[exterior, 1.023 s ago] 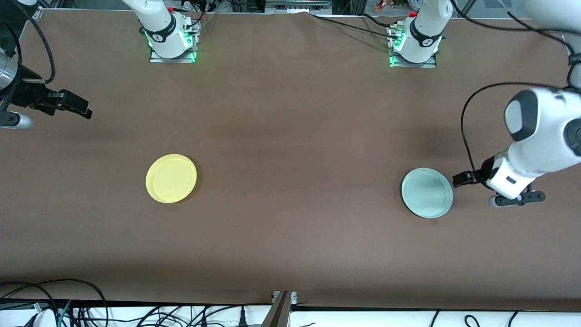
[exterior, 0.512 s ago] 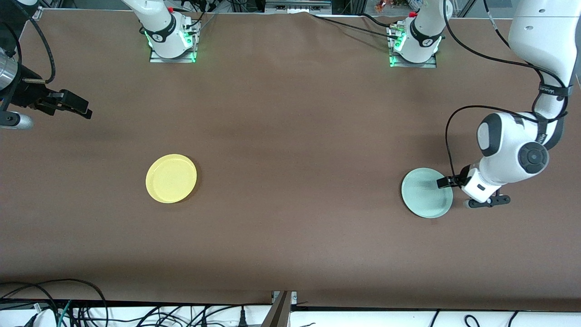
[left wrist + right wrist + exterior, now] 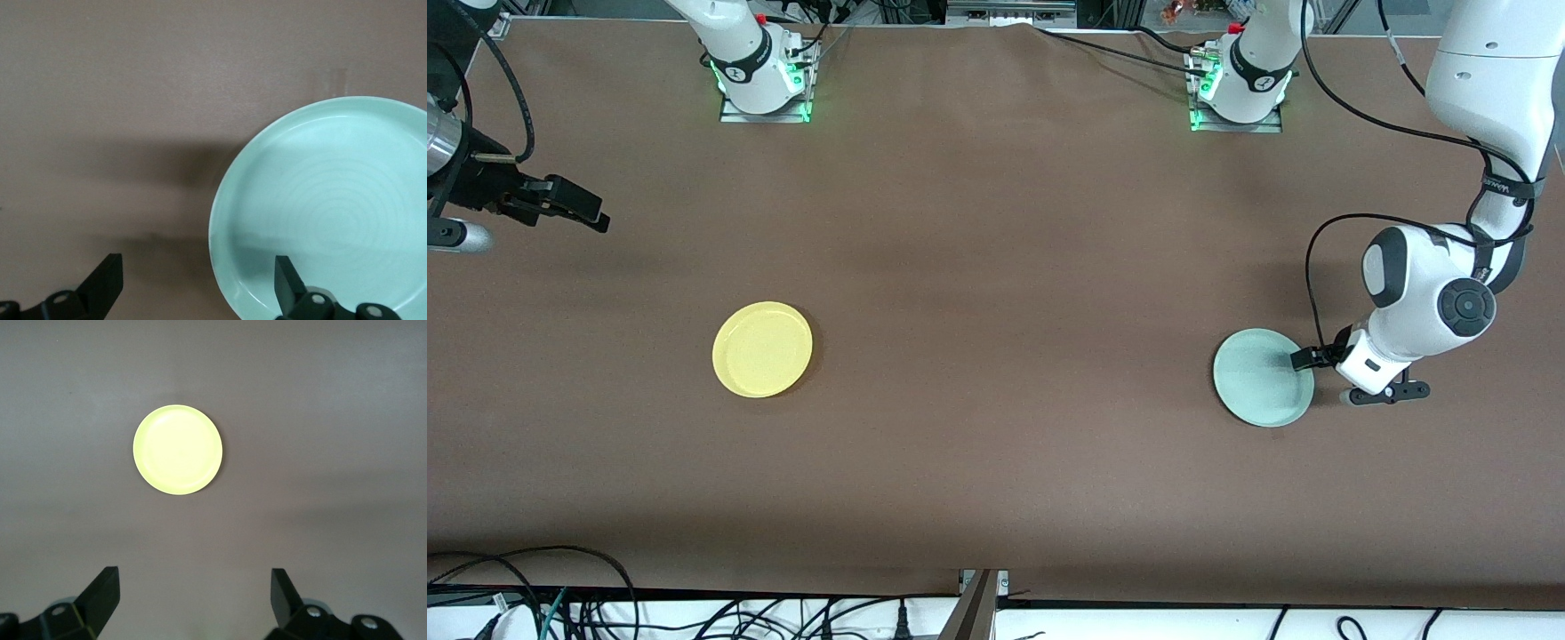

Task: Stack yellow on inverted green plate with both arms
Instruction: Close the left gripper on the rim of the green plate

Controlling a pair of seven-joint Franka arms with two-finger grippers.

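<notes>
The pale green plate (image 3: 1259,379) should be held next by its rim (image 3: 1304,380) in my left gripper, so that it can be turned upside down for stacking.
The yellow plate (image 3: 762,348) lies flat on the brown table toward the right arm's end; it also shows in the right wrist view (image 3: 177,450). The pale green plate (image 3: 1261,378) lies toward the left arm's end, with faint rings on its upward face (image 3: 333,207). My left gripper (image 3: 1305,358) is open and low at the green plate's edge on the left arm's side. In its wrist view (image 3: 197,283) one finger is over the plate and the other over bare table, with the rim between them. My right gripper (image 3: 591,216) waits open and empty, up in the air at the right arm's end (image 3: 193,593).
The two arm bases stand at the table's edge farthest from the front camera, the right arm's (image 3: 760,80) and the left arm's (image 3: 1240,93). Loose cables (image 3: 560,596) hang off the table's nearest edge. A wide stretch of brown table separates the plates.
The left arm has swung in toward the green plate and come lower, bringing its open gripper from beside the plate to its rim. The right arm and both plates have not moved.
</notes>
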